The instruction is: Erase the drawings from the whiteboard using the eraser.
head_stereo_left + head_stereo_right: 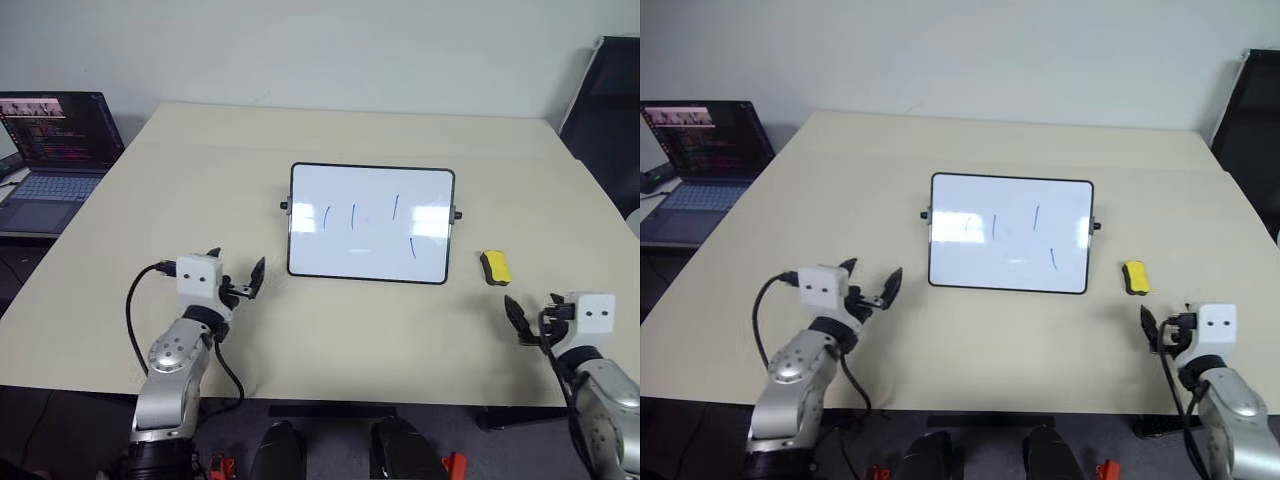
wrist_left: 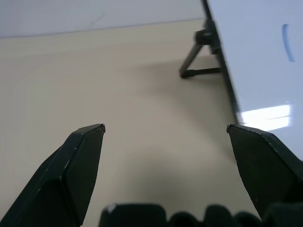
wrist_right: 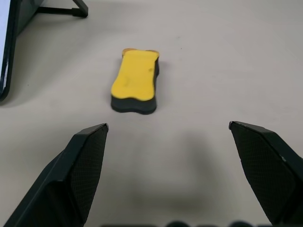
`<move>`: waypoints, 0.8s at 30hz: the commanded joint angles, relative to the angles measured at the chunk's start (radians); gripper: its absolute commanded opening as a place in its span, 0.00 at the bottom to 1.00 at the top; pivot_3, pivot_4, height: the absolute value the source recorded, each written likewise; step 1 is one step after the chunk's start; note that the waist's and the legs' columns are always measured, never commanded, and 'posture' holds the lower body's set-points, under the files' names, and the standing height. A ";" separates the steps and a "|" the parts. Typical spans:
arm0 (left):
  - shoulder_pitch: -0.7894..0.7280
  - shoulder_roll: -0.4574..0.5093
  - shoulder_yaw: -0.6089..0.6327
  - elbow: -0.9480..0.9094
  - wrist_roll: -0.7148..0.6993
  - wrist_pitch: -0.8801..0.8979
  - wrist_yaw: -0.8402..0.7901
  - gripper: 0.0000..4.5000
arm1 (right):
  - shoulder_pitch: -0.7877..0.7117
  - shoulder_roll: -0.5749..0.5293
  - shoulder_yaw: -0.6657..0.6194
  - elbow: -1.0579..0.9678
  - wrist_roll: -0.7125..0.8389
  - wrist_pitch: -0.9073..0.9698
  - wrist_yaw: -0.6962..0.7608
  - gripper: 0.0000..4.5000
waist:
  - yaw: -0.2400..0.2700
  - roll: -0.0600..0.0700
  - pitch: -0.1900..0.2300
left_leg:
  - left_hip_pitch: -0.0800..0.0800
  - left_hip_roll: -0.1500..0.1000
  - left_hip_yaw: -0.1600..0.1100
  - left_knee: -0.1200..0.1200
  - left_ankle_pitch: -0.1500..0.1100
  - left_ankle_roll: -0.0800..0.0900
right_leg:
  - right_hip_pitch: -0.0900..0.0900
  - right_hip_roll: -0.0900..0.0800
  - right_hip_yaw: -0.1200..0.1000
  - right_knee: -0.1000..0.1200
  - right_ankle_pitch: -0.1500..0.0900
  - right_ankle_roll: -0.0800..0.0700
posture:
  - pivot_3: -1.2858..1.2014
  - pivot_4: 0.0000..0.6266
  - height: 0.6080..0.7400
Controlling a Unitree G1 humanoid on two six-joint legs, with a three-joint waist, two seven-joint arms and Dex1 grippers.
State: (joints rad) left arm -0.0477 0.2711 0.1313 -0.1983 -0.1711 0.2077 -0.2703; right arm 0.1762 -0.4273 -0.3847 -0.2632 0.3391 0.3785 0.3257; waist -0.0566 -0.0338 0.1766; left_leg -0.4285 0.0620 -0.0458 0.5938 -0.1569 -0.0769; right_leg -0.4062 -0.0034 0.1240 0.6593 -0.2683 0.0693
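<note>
My right gripper is going to grip the yellow eraser next by its long facing sides at the eraser's narrow middle (image 1: pixel 496 267) (image 3: pixel 137 77), where it narrows between its wavy ends. Then it can erase.
The whiteboard (image 1: pixel 370 222) lies in the middle of the beige table, black-framed, with small knobs at its short sides. The drawings (image 1: pixel 352 216) are a few thin blue strokes across its middle; one stroke (image 2: pixel 285 42) shows in the left wrist view. To the board's right, flat on the table, is the yellow eraser (image 1: pixel 495 267) with its dark underside (image 3: pixel 135 80). My right gripper (image 3: pixel 168 125) is open and empty, a short way in front of the eraser and pointing at it. Near the board's front left corner, my left gripper (image 1: pixel 237 268) is also open and empty.
An open laptop (image 1: pixel 50 150) with a lit screen stands on a lower surface off the table's left side. A black flat panel, like a screen (image 1: pixel 610 100), stands at the far right. The table's front edge (image 1: pixel 330 398) runs just under both arms.
</note>
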 commanded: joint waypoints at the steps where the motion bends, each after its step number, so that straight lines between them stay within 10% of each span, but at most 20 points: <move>1: -0.002 -0.004 -0.002 -0.069 0.003 0.017 0.020 1.00 | 0.002 -0.006 -0.024 -0.041 0.028 0.017 0.007 0.99 | -0.001 0.000 0.000 | 0.000 0.000 0.000 0.000 0.000 0.000 | 0.000 0.000 0.000 0.000 0.000 0.000 | 0.52 0.24 1.00; 17: -0.048 0.228 0.004 -0.191 -0.172 0.104 -0.291 1.00 | 0.006 0.021 0.060 -0.249 0.095 0.176 -0.011 0.99 | -0.001 0.000 0.000 | 0.000 0.000 0.000 0.000 0.000 0.000 | -0.001 -0.001 0.000 -0.001 0.000 0.000 | 0.52 0.24 1.00; 24: -0.294 0.293 -0.115 -0.143 -0.267 0.242 -0.484 1.00 | -0.138 -0.009 -0.007 -0.237 0.086 0.281 -0.124 0.99 | 0.000 0.000 0.000 | -0.002 -0.001 0.000 0.001 0.000 0.000 | -0.001 -0.001 -0.001 -0.001 0.000 0.000 | 0.52 0.24 1.00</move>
State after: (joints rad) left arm -0.2996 0.5539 0.0395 -0.3364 -0.4143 0.4378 -0.7078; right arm 0.0626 -0.4205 -0.3521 -0.4726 0.4323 0.6469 0.2348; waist -0.0565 -0.0338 0.1768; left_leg -0.4306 0.0616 -0.0458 0.5946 -0.1569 -0.0769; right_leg -0.4076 -0.0040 0.1232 0.6583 -0.2683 0.0691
